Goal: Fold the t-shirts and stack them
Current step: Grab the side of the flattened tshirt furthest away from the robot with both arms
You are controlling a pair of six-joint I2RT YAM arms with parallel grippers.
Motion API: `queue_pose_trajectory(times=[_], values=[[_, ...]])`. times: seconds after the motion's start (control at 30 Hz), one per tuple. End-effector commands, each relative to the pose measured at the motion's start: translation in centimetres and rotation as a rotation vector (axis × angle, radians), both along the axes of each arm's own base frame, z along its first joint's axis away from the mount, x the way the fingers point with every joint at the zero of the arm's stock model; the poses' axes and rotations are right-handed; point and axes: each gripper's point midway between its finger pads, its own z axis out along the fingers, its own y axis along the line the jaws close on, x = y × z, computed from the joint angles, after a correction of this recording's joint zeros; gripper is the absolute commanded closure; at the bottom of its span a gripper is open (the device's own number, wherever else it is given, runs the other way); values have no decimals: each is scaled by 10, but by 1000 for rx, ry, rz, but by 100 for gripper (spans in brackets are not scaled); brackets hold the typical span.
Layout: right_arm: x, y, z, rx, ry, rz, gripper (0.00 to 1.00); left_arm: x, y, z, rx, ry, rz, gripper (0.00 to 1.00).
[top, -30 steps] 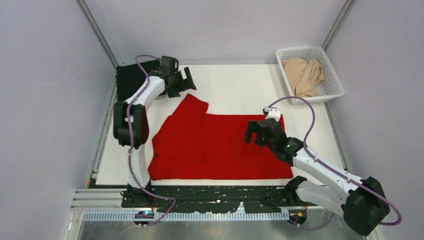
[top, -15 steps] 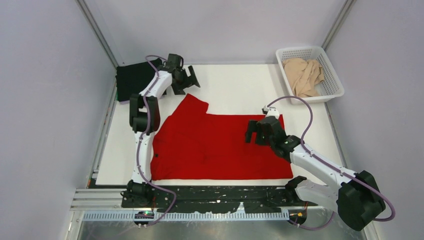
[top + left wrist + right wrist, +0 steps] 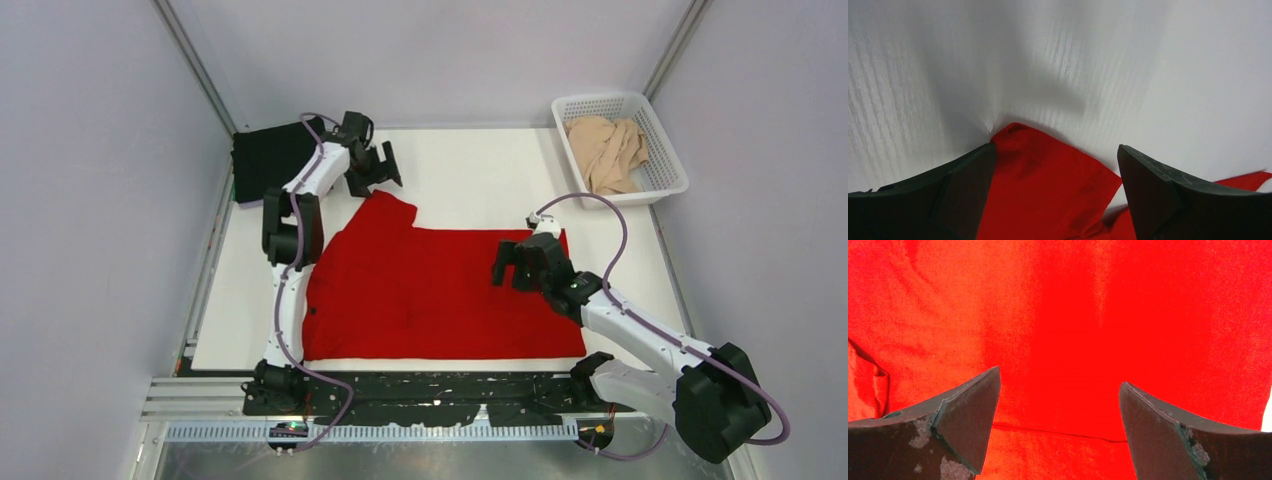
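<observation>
Next, my left gripper grabs the red t-shirt by the far sleeve's tip, to fold the t-shirt's whole far side back toward my base together with my right gripper.
The red t-shirt lies spread flat on the white table, one sleeve pointing to the far left. My left gripper is open just above that sleeve's tip. My right gripper is open low over the shirt's right part, where a fold edge runs between the jaws. A folded black t-shirt lies at the far left corner. The beige t-shirt is crumpled in the basket. The lavender t-shirt's edge shows beneath the black one.
The white lattice basket stands at the far right corner. The white table is bordered by grey walls on three sides. A black rail runs along the near edge.
My left gripper has swung from near the black shirt rightward and down toward the red sleeve tip. The right gripper has barely moved.
</observation>
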Motion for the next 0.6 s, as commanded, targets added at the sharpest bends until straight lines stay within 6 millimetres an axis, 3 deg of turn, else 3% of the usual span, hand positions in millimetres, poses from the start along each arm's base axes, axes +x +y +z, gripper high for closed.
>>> queue_pose_trajectory(times=[0.0,0.3,0.57], values=[[6,-2,11,17,-58,-8,4,-32,3,2,173,54,-47,10],[4,-8,10,3,-59,-21,4,-33,8,2,230,64,-26,46],[5,-13,9,-10,-61,-35,5,-32,11,3,249,57,-27,59]])
